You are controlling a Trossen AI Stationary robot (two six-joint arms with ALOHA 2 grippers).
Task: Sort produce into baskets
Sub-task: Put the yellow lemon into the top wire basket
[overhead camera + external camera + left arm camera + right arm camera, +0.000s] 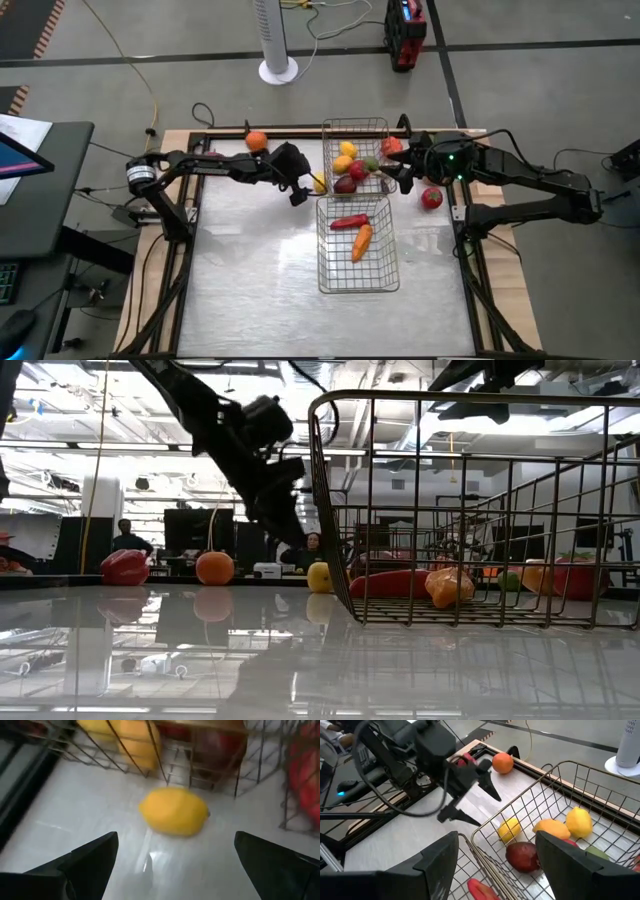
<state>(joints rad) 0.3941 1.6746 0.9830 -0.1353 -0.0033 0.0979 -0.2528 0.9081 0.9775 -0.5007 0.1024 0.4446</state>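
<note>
The yellow lemon needs to go into the far wire basket point(355, 128), so the robot's left gripper should take the lemon by its rounded sides.
A yellow lemon point(173, 812) lies on the table just left of the far wire basket point(355, 128); it also shows in the high view point(319, 184). My left gripper point(306, 188) is open, just above the table. Its fingers stand on either side of the lemon, short of it, and touch nothing. The far basket holds a lemon point(578, 821), an orange fruit point(553, 828), a dark red apple point(522, 856) and a lime point(371, 163). The near basket point(357, 280) holds a red pepper point(348, 221) and a carrot point(361, 241). My right gripper point(495, 865) is open and empty above the far basket's right side.
An orange point(257, 141) lies on the table near the far edge, with a red fruit point(124, 567) to its left. A red tomato point(431, 198) lies right of the baskets, and another red fruit point(392, 146) by the far basket's right rim. Bare table lies at the near left.
</note>
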